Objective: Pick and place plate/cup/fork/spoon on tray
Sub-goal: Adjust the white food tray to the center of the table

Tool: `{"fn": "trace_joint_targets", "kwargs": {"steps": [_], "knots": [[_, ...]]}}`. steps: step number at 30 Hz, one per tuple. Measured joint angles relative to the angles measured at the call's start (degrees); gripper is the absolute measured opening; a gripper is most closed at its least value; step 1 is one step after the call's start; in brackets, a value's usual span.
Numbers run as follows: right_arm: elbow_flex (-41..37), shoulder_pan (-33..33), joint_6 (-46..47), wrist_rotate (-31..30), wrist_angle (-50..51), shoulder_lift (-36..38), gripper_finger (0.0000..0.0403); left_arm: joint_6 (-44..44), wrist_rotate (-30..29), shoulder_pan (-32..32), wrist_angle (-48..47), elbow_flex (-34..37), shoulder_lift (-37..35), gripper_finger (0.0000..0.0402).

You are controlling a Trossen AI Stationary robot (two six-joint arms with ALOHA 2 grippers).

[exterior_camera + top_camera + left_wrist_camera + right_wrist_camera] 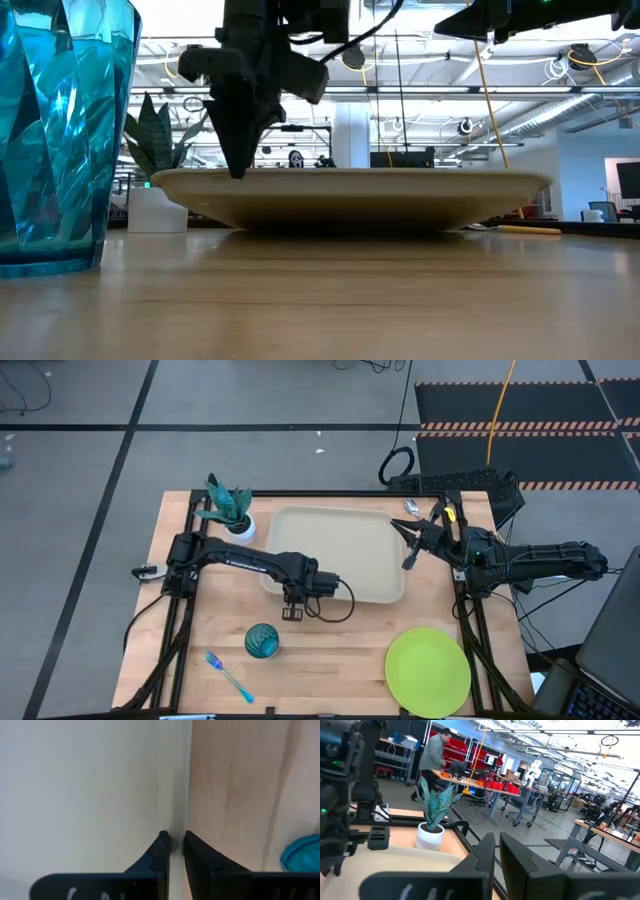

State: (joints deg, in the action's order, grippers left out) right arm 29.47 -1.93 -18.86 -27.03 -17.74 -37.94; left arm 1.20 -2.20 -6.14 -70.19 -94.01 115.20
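The beige tray's near rim (365, 601) is still short of being in line with the teal cup (262, 640), so the robot's left gripper should keep holding the tray and slide it about 7 cm toward the side of the table with the cup and the green plate before letting go.
The beige tray (335, 550) lies mid-table. My left gripper (293, 605) points straight down at the tray's near rim, shut on it. The teal cup (262, 641) stands just nearer, and the blue-handled fork (229, 675) lies by the near left edge. The lime-green plate (428, 672) lies flat at the near right. The spoon's silver bowl (411, 507) and orange handle (530, 229) show beyond the tray's far right corner; my right arm covers its middle. My right gripper (497, 847) hangs shut and empty in the air over that corner. My left gripper pinches the tray's near rim (181, 815) between its two fingers, one finger (162, 845) inside the tray and the other outside over the wood. The fingers come from above, pointing down. In the low view the tray (350, 200) still sits on the table.
A white pot with a green plant (236, 518) stands at the tray's far left corner. Black frame rails run along the table's left, right and far sides. A person (432, 762) stands in the room beyond the table. Bare wood lies between cup and plate.
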Motion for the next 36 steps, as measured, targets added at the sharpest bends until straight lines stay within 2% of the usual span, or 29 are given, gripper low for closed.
{"fn": "trace_joint_targets", "kwargs": {"steps": [5,18,36], "knots": [[0.0,0.0,-0.1,0.0,0.0,0.0,0.002,1.3,0.5,-1.1,0.3,0.0,0.0,0.0034],[0.0,0.0,0.5,0.0,-0.9,0.0,0.002,12.5,2.4,-3.8,0.7,0.0,0.0,0.0033],[0.0,0.0,0.6,0.1,-1.2,0.0,0.002,15.5,5.7,-7.9,4.7,0.0,0.0,0.0033]]}}
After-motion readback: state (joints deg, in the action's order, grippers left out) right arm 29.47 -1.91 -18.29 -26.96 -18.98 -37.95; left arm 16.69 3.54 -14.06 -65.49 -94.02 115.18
